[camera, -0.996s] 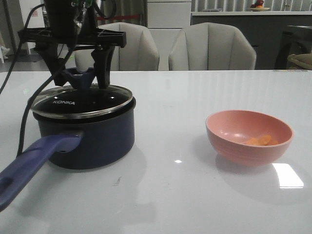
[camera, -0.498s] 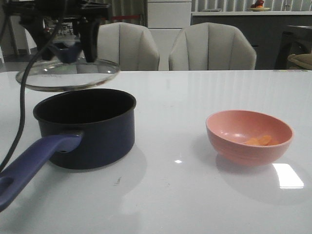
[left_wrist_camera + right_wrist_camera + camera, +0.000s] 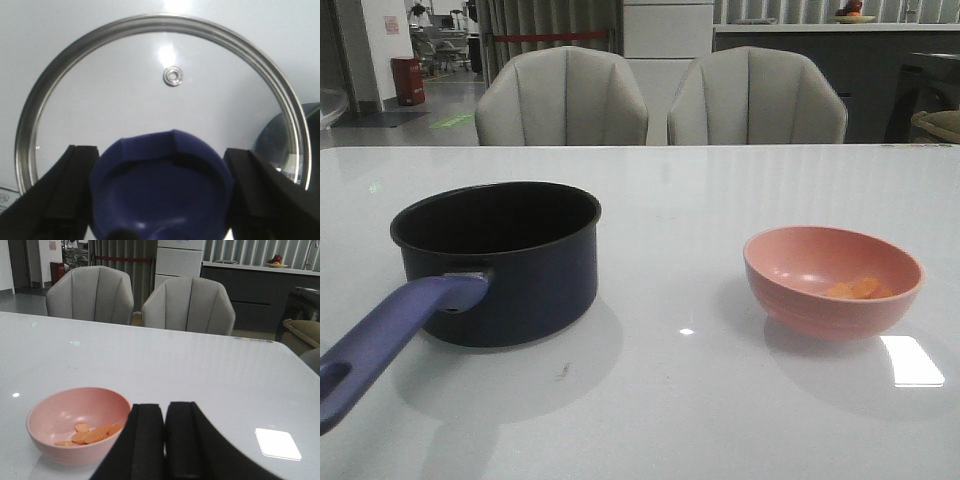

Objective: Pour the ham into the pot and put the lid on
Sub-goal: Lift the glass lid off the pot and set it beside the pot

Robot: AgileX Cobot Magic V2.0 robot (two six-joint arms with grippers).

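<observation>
My left gripper holds the lid and should lower it about 15 cm before letting go, as the glass lid's edge [image 3: 332, 108] still hangs above the white tabletop in the front view.
The dark navy pot [image 3: 498, 262] stands uncovered on the white table, its purple-blue handle [image 3: 390, 335] pointing to the near left. The orange ham slices [image 3: 855, 289] lie in a pink bowl [image 3: 832, 280] on the right; they also show in the right wrist view [image 3: 90, 434]. My left gripper [image 3: 161, 190] is shut on the blue knob [image 3: 161, 187] of the glass lid [image 3: 160, 95] and holds it off the pot, whose rim [image 3: 312, 145] shows at the edge. Neither gripper shows in the front view. My right gripper [image 3: 164, 412] is shut and empty beside the bowl [image 3: 75, 422].
Two grey chairs [image 3: 660, 97] stand behind the table's far edge. A bright light patch [image 3: 915, 360] lies on the table near the bowl. A dark counter [image 3: 260, 287] runs along the back wall.
My left gripper has lifted the lid off the pot and carried it up and left to the very edge of the front view. The pot now stands open. The bowl has not moved.
</observation>
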